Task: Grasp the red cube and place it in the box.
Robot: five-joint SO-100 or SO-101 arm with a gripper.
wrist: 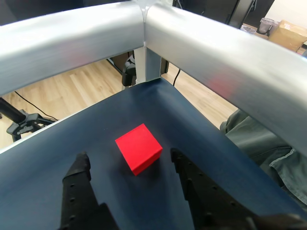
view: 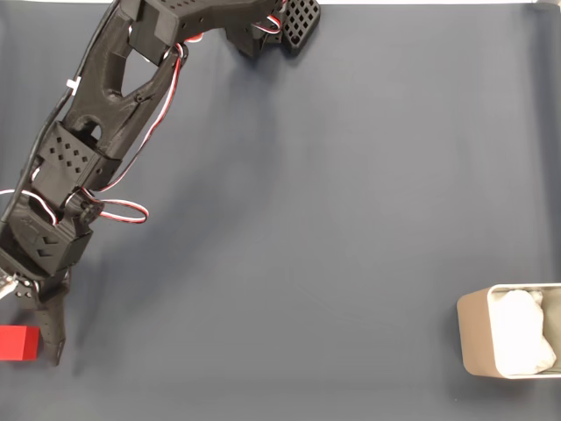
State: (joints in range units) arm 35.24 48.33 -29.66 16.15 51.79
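Note:
Next, my gripper takes hold of the red cube point(view: 19, 343) by its opposite sides to place it in the beige box.
The red cube point(view: 19, 343) lies on the dark blue cloth at the far lower left edge of the fixed view. In the wrist view the red cube point(wrist: 138, 148) sits turned at an angle, just ahead of and between my two black fingers point(wrist: 79, 177). My gripper point(wrist: 128, 154) is open and holds nothing. In the fixed view my gripper point(view: 33, 349) hangs at the cube's right side, one finger reaching down past it. The beige box point(view: 473, 338) with white wadding stands far off at the lower right edge.
My arm stretches from its base point(view: 263, 26) at the top down the left side. Silver frame rails point(wrist: 192, 43) meet in a corner just beyond the cube, where the cloth point(wrist: 158, 100) ends. Grey-green fabric point(wrist: 259, 139) lies at the right.

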